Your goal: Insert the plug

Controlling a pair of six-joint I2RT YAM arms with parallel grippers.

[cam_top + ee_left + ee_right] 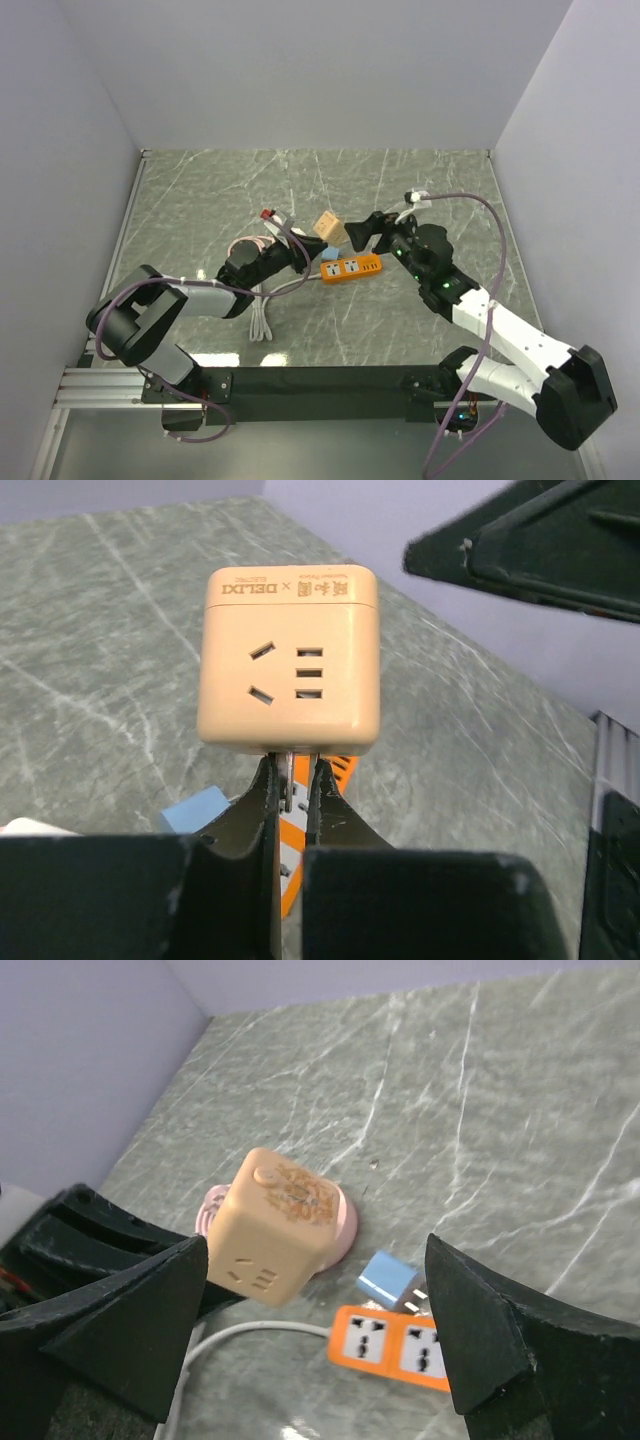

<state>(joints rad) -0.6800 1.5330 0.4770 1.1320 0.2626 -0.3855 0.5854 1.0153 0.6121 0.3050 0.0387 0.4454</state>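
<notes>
I will next use my right gripper to grab the beige cube plug [329, 228] by opposite sides of its body, with the prongs facing away, so the plug's pins stay free to insert.
My left gripper [305, 248] is shut on the metal prongs of a beige cube plug [329, 228] and holds it in the air, tilted, above the table. In the left wrist view the cube [290, 660] stands just past my closed fingertips [296, 780], its socket face toward the camera. An orange power strip [351, 268] lies flat below it, sockets up, and also shows in the right wrist view [400, 1345]. My right gripper [370, 230] is open and empty, hovering just right of the cube [280, 1225], its fingers [470, 1340] wide apart.
A small blue adapter [390, 1280] lies against the strip's far edge. A pink round power strip [342, 1228] sits behind the cube. The strip's white cable [262, 318] runs left toward the table's front. Walls close in on three sides.
</notes>
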